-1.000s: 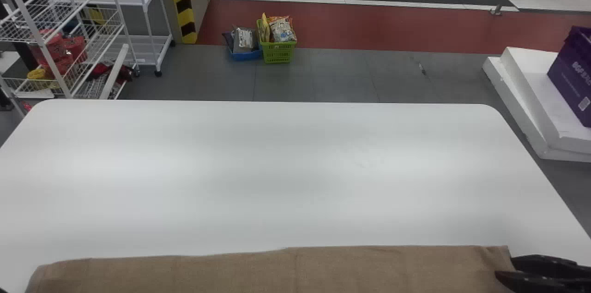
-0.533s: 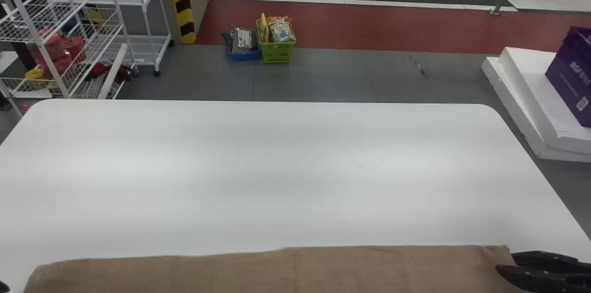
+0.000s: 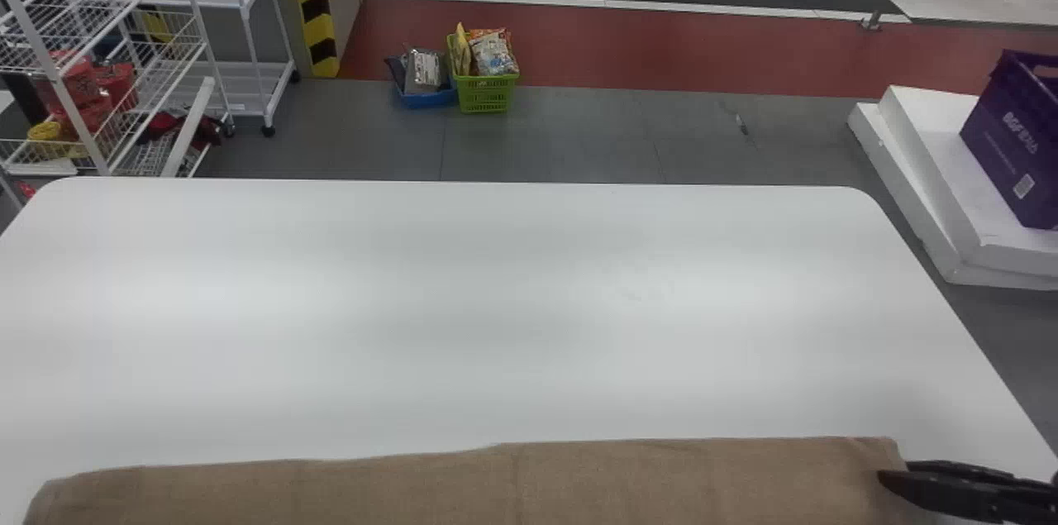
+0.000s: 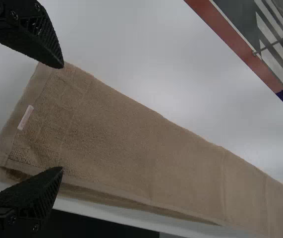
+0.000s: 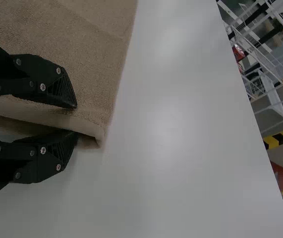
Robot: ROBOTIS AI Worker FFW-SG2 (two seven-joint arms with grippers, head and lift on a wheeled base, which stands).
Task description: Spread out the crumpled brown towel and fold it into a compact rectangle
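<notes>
The towel's hem corner [image 5: 92, 130] stands up off the table while the rest of the towel lies flat, so the right gripper should grip the towel by that corner next.
Folded into a long flat strip, the brown towel [image 3: 512, 484] lies along the near edge of the white table. My right gripper [image 3: 893, 477] is at the strip's right end. In the right wrist view, the right gripper [image 5: 77, 119] stands slightly open at a corner of the towel [image 5: 82, 59]; the hem runs through the narrow gap between its tips. In the left wrist view, my left gripper [image 4: 61, 118] is wide open over the other end of the towel [image 4: 131, 139], one finger near each long side, beside a small pale label [image 4: 26, 117].
The white table [image 3: 496, 302] extends beyond the towel. Past it on the floor are white wire racks [image 3: 107, 62] at the left, a green basket [image 3: 486, 95] and a blue one [image 3: 430, 99] with packets, and a purple box [image 3: 1012, 145] on white slabs at the right.
The right gripper's fingers have come closer together at the towel's end. The dark left tip at the head view's lower-left edge has gone out of view. The head view has shifted slightly.
</notes>
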